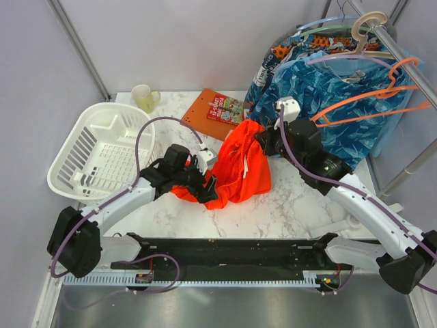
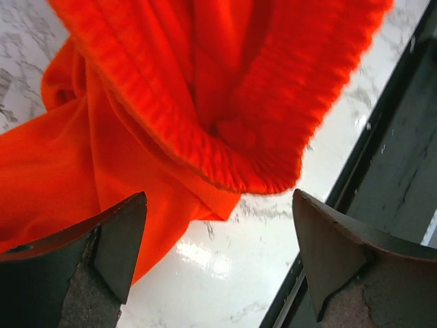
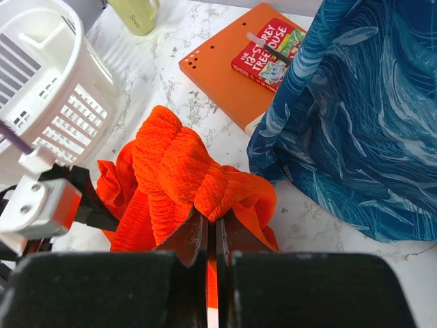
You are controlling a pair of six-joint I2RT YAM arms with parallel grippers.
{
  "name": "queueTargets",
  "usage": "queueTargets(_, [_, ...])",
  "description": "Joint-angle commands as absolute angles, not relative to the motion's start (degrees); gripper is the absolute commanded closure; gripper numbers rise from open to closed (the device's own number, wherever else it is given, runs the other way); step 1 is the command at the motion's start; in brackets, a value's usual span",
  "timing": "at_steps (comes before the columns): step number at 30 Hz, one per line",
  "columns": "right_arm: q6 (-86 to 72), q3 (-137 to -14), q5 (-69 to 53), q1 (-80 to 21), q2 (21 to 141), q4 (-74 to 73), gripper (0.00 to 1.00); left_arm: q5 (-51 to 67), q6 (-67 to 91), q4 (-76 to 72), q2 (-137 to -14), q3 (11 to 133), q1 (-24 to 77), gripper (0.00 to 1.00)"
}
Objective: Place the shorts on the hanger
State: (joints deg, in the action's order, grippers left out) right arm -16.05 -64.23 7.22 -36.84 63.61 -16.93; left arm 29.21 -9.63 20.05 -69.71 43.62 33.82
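I will next grab the shorts with my left gripper by the ribbed waistband edge [image 1: 217, 189] [image 2: 258, 176] opposite my right gripper's spot, to spread the waistband open for the hanger.
The bright orange-red shorts [image 1: 235, 167] are bunched in the middle of the marble table, lifted at their upper right. My right gripper [image 3: 215, 225] is shut on a gathered fold of the ribbed waistband [image 3: 177, 164], seen from above as the right gripper [image 1: 265, 142] at the cloth's top corner. My left gripper [image 2: 217, 236] stands open just short of the hanging waistband edge [image 2: 225, 123], with orange-red cloth and bare table in view between its fingers; it sits at the shorts' lower left [image 1: 205, 186]. The orange hanger [image 1: 372, 102] hangs on the rail at the back right, over the blue garment.
A blue patterned garment [image 1: 341, 89] hangs from the metal rail [image 1: 399, 44], with a beige hanger [image 1: 369, 24] and a pale blue one beside it. A white basket [image 1: 102, 150] lies at the left, a mug [image 1: 143, 98] behind it. An orange notebook [image 1: 208, 113] carries a book.
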Motion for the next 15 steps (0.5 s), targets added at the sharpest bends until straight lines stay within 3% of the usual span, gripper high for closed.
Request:
queueTargets(1, [-19.42, -65.66, 10.28, -36.83, 62.23, -10.64, 1.0, 26.37, 6.22, 4.06, -72.23, 44.29, 33.93, 0.07])
queueTargets(8, [-19.51, -64.86, 12.83, -36.74, 62.4, -9.4, 1.0, 33.41, 21.09, -6.68, -78.13, 43.33, 35.42, 0.07])
queueTargets(15, [-19.16, -62.59, 13.45, -36.83, 59.95, -10.28, 1.0, 21.8, 17.33, 3.59, -76.56, 48.25, 32.62, 0.41])
